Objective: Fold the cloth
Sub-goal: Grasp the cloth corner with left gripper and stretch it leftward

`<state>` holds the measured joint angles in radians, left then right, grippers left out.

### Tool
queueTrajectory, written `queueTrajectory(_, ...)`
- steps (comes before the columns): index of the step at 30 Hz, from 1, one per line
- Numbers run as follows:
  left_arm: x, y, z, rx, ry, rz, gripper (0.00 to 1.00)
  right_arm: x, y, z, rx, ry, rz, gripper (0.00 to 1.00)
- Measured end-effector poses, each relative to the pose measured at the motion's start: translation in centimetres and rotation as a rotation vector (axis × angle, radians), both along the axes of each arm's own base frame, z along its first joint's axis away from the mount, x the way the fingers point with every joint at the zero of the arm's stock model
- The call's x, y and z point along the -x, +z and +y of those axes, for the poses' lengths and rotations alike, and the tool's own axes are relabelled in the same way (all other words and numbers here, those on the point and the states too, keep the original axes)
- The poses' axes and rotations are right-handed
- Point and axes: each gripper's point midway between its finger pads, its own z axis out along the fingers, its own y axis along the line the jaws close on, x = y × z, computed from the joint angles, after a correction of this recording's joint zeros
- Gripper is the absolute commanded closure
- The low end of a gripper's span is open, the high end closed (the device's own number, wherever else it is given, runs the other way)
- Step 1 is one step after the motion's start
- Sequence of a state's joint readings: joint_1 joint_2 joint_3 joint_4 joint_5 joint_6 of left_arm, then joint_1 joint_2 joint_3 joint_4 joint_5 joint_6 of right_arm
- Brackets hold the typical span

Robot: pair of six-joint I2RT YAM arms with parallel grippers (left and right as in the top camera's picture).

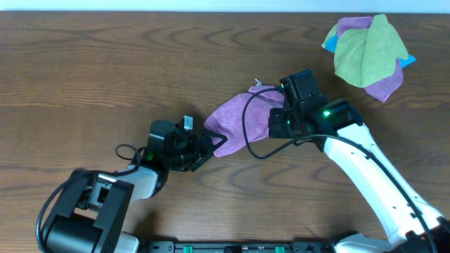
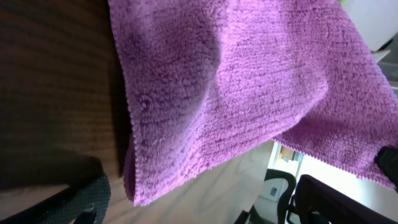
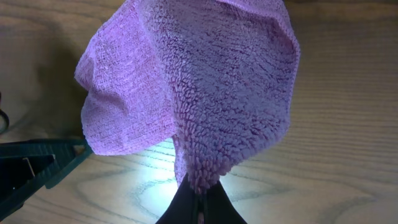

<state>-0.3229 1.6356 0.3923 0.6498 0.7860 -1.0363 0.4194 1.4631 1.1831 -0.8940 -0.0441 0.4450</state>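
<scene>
The left gripper pinches its loose corner (image 1: 219, 148), opposite the right gripper's hold, next, to spread and fold the lilac cloth (image 1: 239, 116).
The lilac cloth (image 1: 239, 116) is bunched and lifted at mid table, with a small white tag (image 1: 259, 84) at its far corner. My right gripper (image 1: 280, 118) is shut on one edge of it; in the right wrist view the cloth (image 3: 205, 93) hangs from the pinched fingertips (image 3: 199, 198) above the wood. My left gripper (image 1: 214, 143) is at the cloth's lower left corner. In the left wrist view its fingers (image 2: 199, 208) are spread wide, and the cloth (image 2: 249, 81) hangs between them with its corner loose.
A pile of other cloths, with a yellow-green one (image 1: 369, 49) on top of blue and purple ones, lies at the back right. A black cable (image 1: 247, 137) loops from the right arm across the cloth. The table's far edge (image 1: 211, 10) runs along the top.
</scene>
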Motion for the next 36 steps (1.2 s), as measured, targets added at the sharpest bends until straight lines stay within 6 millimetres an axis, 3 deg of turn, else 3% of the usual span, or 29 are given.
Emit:
queueTrajectory(22, -0.5, -0.8, -1.0, -0.059, 0.054, -0.025, 0.16, 0.0, 0.0, 0.0, 0.000, 0.000, 0.000, 0.99)
queueTrajectory(28, -0.6, -1.5, -1.0, -0.087, 0.082, -0.014, 0.39, 0.0, 0.0, 0.0, 0.000, 0.000, 0.000, 0.99)
queueTrajectory(33, -0.8, -1.7, -0.7, -0.097, 0.102, -0.006, 0.90, 0.0, 0.0, 0.0, 0.000, 0.000, 0.000, 0.99)
queueTrajectory(34, -0.8, -1.7, -0.7, -0.098, 0.101, -0.008, 0.94, 0.0, 0.0, 0.0, 0.000, 0.000, 0.000, 0.99)
queueTrajectory(36, -1.0, -1.3, -0.9, -0.086, 0.099, -0.024, 0.94, 0.0, 0.0, 0.0, 0.000, 0.000, 0.000, 0.98)
